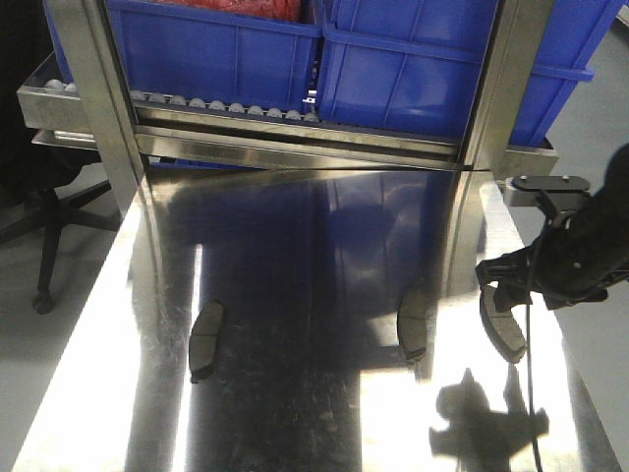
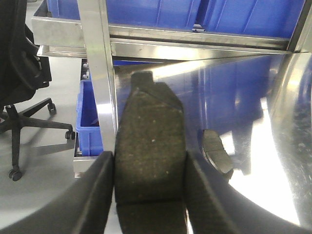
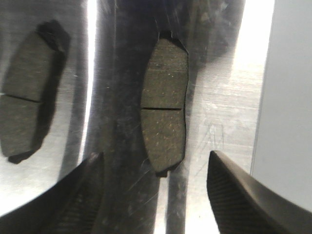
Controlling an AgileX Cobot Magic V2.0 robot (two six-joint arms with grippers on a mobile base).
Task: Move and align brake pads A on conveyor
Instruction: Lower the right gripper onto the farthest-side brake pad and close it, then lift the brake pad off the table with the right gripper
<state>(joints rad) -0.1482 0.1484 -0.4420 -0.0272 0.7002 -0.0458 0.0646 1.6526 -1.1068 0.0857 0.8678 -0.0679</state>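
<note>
I will grab the brake pad by its long edges with my right gripper next, to line the pad up on the conveyor.
My left gripper is shut on a brake pad, whose grey-brown face points up between the black fingers. It hangs off the left side of the steel tabletop and does not show in the front view. Another pad lies on the steel to its right. My right gripper is open just above a pad lying flat near the table's right edge; that pad also shows in the front view. Two more pads lie at the left and at the middle. The conveyor is out of view.
A steel roller rack with blue bins stands across the back of the table, with upright posts at both sides. An office chair stands on the floor to the left. A lower blue bin sits under the rack.
</note>
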